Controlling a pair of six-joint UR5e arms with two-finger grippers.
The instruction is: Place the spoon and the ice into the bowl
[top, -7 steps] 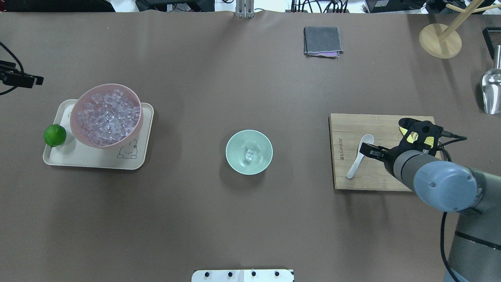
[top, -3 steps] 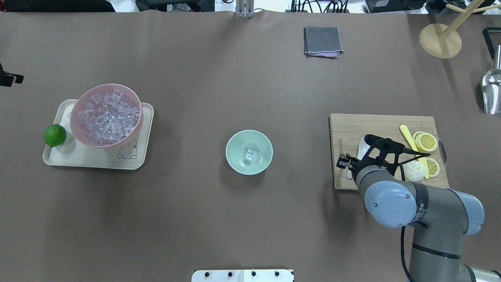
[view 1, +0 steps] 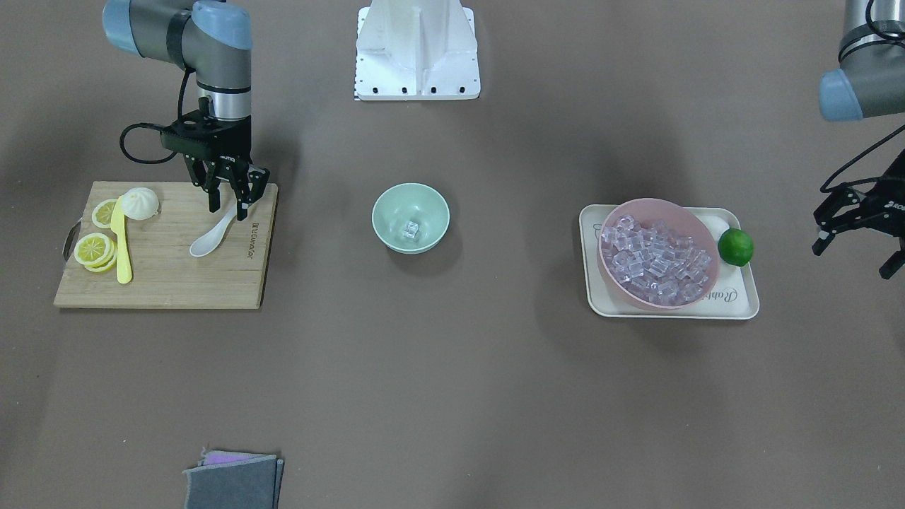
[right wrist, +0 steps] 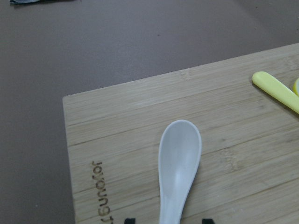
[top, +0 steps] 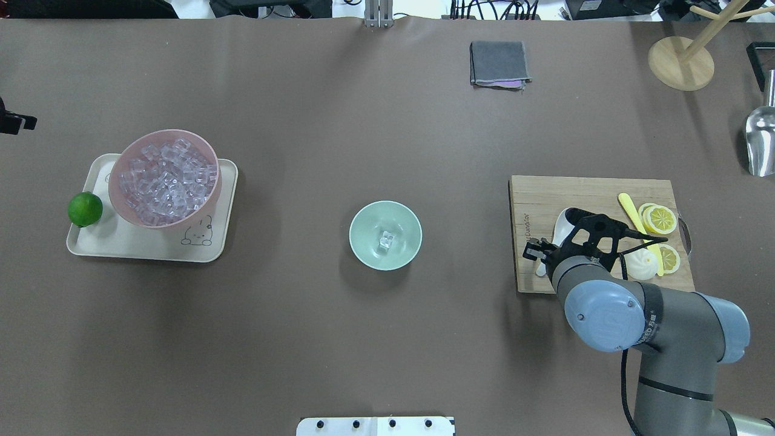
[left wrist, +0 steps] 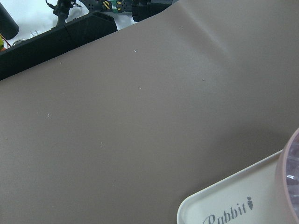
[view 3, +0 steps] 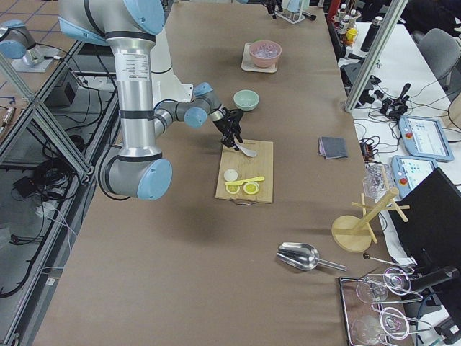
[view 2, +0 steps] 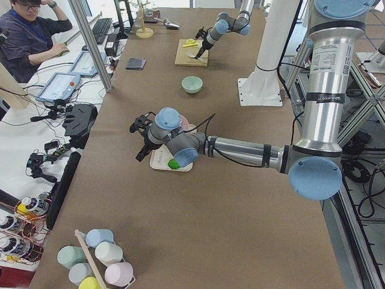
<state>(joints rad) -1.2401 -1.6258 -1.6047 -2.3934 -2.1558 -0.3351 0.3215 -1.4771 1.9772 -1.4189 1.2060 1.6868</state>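
Note:
The right gripper next needs to grab the spoon by its slim, straight-sided handle (view 1: 230,217), because the spoon's scoop (view 1: 204,245) flares out round and sloping.
The white spoon (view 1: 212,238) lies on the wooden cutting board (view 1: 177,276), scoop pointing away from the robot. It also shows in the overhead view (top: 564,222) and the right wrist view (right wrist: 180,156). My right gripper (view 1: 228,205) is open just above the spoon's handle, one fingertip (right wrist: 130,220) on each side of it. The mint-green bowl (top: 368,223) stands mid-table with one ice cube (top: 385,240) inside. My left gripper (view 1: 853,256) is open and empty, hovering off to the side beyond the lime.
A pink bowl (top: 121,181) full of ice cubes sits on a cream tray (top: 121,248) beside a lime (top: 85,209). On the board lie a yellow knife (top: 629,206), lemon slices (top: 660,218) and a bun (top: 640,264). A grey cloth (top: 498,62) and metal scoop (top: 760,142) lie farther off.
My right gripper has come down to just above the spoon's handle, then held almost still. My left gripper has drawn back toward the table's left edge.

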